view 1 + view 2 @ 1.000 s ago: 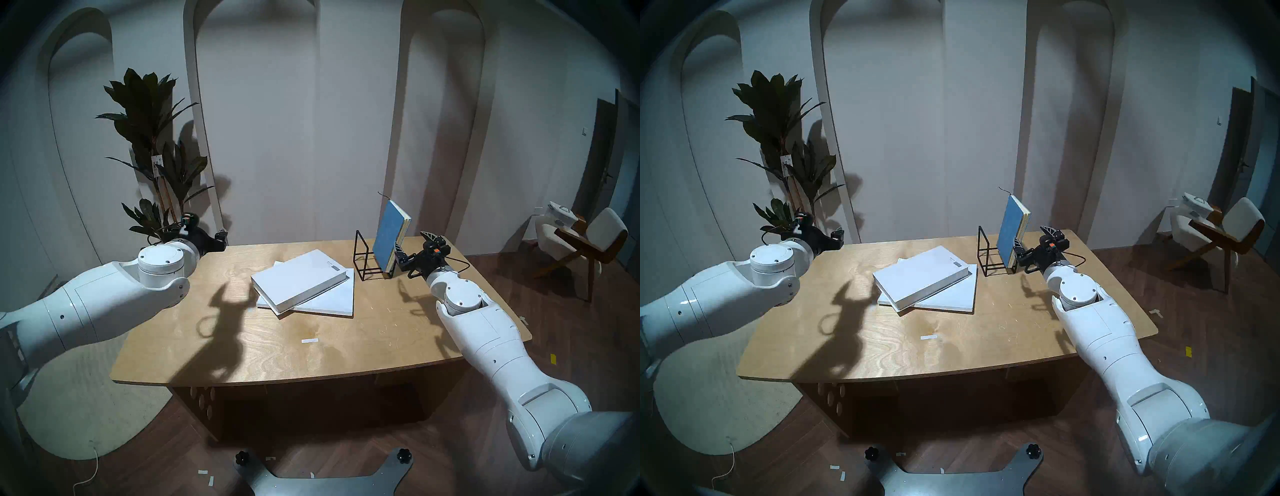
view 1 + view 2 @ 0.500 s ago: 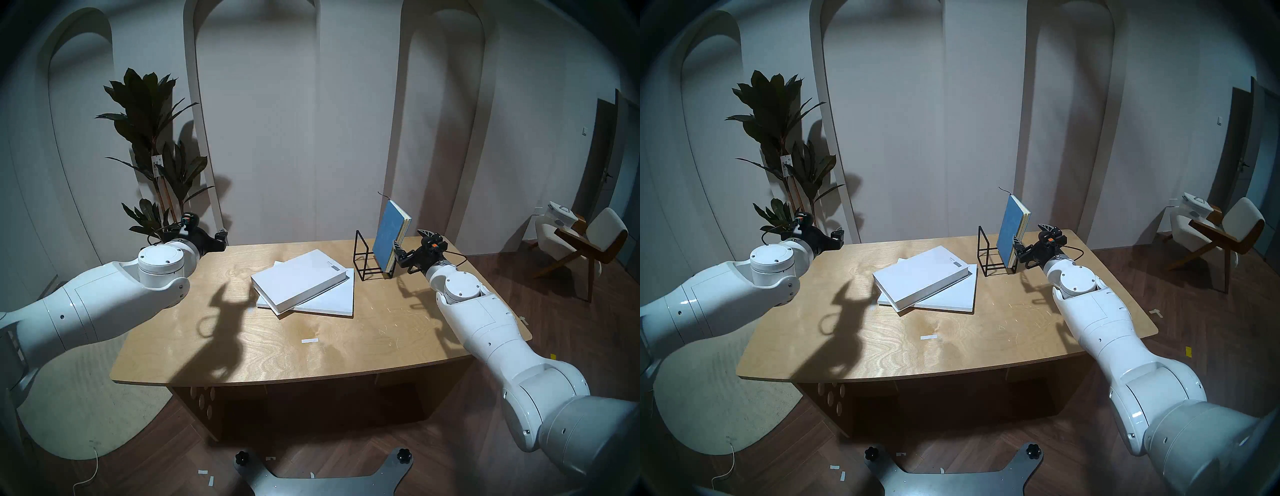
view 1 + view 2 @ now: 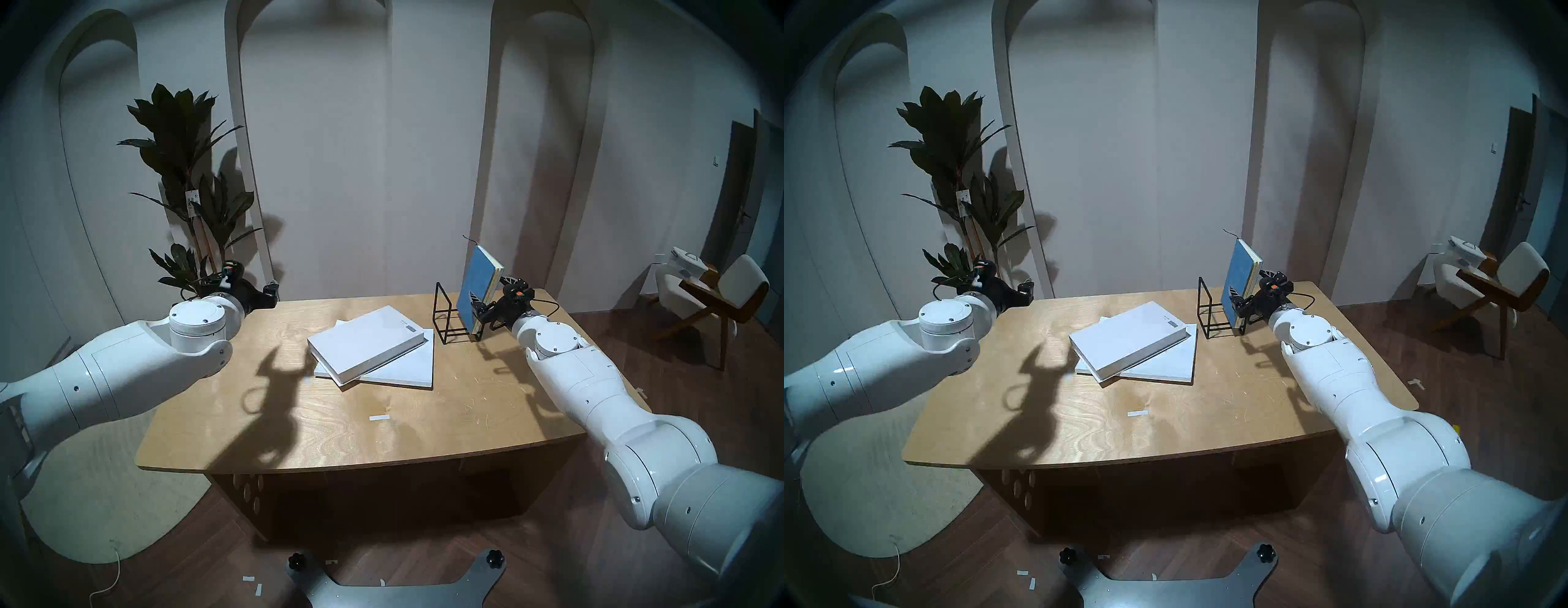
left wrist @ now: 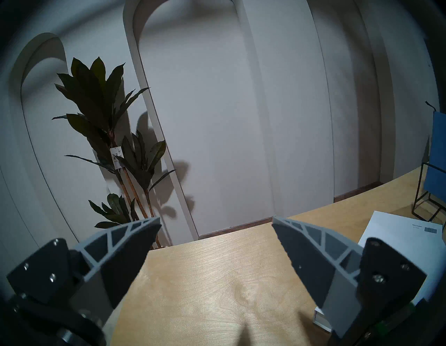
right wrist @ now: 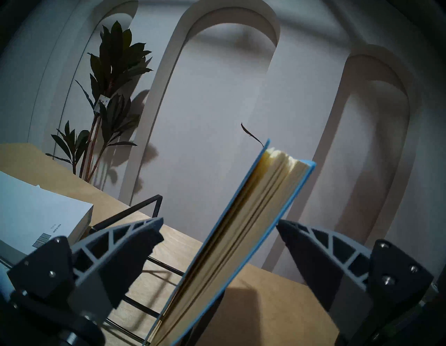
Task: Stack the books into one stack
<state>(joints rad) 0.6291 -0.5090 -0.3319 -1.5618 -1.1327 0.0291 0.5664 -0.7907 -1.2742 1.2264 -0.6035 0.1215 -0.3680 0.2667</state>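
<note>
Next, my right gripper picks up the blue-covered notebook by its yellowish page edge (image 3: pixel 493 283), to set it flat on the thick white hardcover (image 3: pixel 365 339).
A thick white hardcover (image 3: pixel 365 339) lies askew on a large thin white booklet (image 3: pixel 409 370) at the table's middle. At the back right a blue-covered notebook (image 3: pixel 477 282) stands tilted in a black wire rack (image 3: pixel 443 312). My right gripper (image 3: pixel 490 288) is open, with one finger on each side of the notebook's yellowish page edge (image 5: pixel 265 193) and clear gaps on both sides in the right wrist view (image 5: pixel 218 223). Over the table's back left corner my left gripper (image 3: pixel 271 288) is open and holds nothing (image 4: pixel 216 221).
The wooden table (image 3: pixel 339 424) has a small white tape strip (image 3: pixel 379 417) near its front. A tall potted plant (image 3: pixel 186 170) stands behind the left corner. A chair (image 3: pixel 712 297) is off to the far right, away from the table.
My right gripper has moved left, from beside the notebook to straddling its page edge, still open. The left arm and the books have not moved.
</note>
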